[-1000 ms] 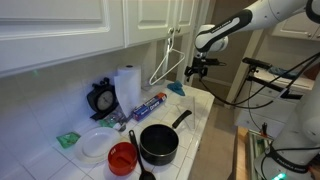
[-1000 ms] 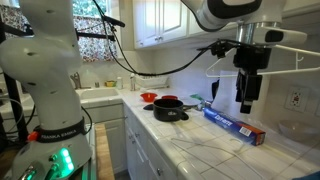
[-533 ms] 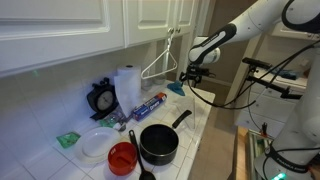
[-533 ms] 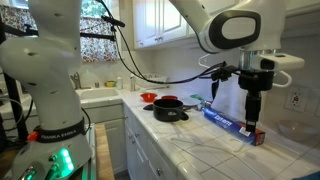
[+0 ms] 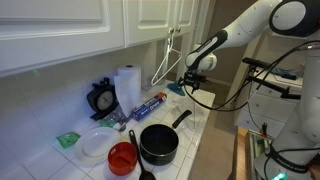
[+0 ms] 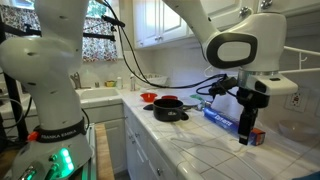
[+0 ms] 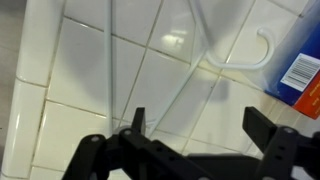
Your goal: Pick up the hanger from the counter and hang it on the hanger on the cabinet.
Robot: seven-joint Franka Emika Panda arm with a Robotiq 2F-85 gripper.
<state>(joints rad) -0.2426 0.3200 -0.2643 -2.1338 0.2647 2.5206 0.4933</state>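
Note:
I should grab the white hanger's sloping wire, leaving its hook free for the cabinet's hanger.
In the wrist view a thin white wire hanger (image 7: pixel 208 48) lies flat on the white tiled counter (image 7: pixel 70 60), its hook (image 7: pixel 262 52) next to a blue box (image 7: pixel 304 74). My gripper (image 7: pixel 200 128) is open and empty, low over the tiles, with the hanger's wires just ahead of the fingertips. Another white hanger (image 5: pixel 166 60) hangs on the cabinet door in an exterior view. My gripper shows in both exterior views (image 5: pixel 189 80) (image 6: pixel 245 132), close above the counter's end.
A blue foil box (image 5: pixel 150 106) (image 6: pixel 228 122) lies beside my gripper. Further along stand a black pot (image 5: pixel 158 145), a red bowl (image 5: pixel 122 157), a white plate (image 5: pixel 97 143), a paper towel roll (image 5: pixel 127 88) and a black round object (image 5: pixel 102 98).
My gripper has come down from the height of the hanging hanger to just above the counter, staying open. The hanger on the cabinet has not moved.

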